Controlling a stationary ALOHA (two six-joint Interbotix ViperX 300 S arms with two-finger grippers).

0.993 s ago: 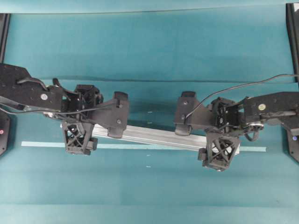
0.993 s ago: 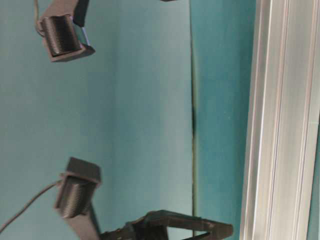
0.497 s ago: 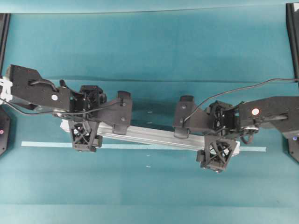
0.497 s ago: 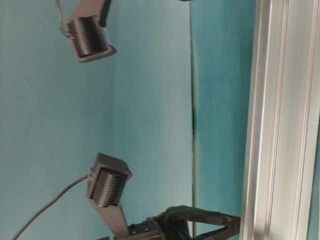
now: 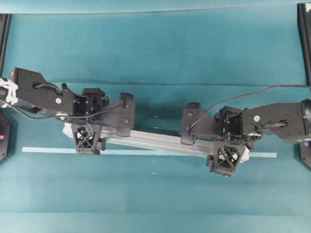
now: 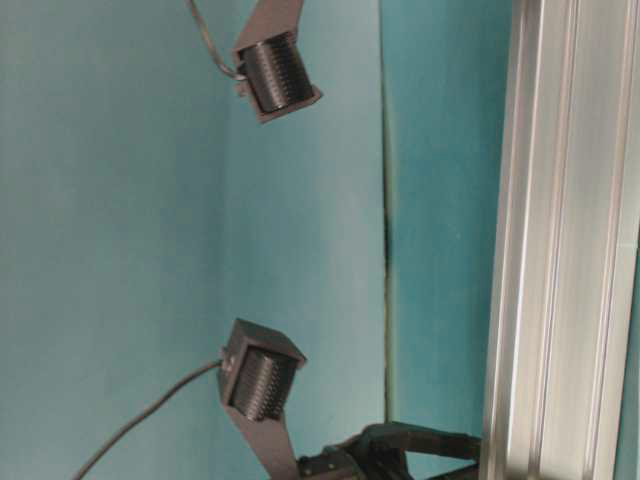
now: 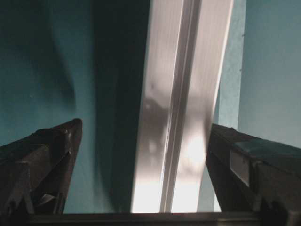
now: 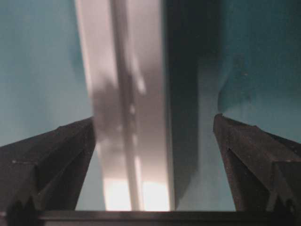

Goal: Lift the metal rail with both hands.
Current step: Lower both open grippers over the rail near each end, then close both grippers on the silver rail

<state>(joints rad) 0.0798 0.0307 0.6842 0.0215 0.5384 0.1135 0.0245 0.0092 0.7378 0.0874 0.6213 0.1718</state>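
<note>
I will next grab the rail's opposite end (image 5: 232,152) with my right gripper, away from my left gripper. This is to keep the metal rail (image 5: 156,140) level.
The metal rail (image 5: 150,141) is a long grooved silver bar lying slightly slanted across the middle of the teal table. My left gripper (image 5: 88,133) is open and straddles the rail near its left end. In the left wrist view the rail (image 7: 181,108) runs between the gripper's fingers, right up by the right finger with a gap on the left only. My right gripper (image 5: 227,149) is open and straddles the rail near its right end. In the right wrist view the rail (image 8: 124,103) passes between the gripper's fingers (image 8: 154,121), closer to the left finger (image 8: 56,155). The table-level view shows the rail (image 6: 565,240) along the right side.
A thin pale-teal tape strip (image 5: 48,150) lies across the table just in front of the rail. Black frame posts stand at the far left (image 5: 4,29) and far right (image 5: 305,29) edges. A seam in the table cover (image 5: 155,83) runs behind the arms.
Both arms have come down toward the rail and their grippers now sit closer around it. In the table-level view both wrist housings have shifted toward the rail. The rail has not moved.
</note>
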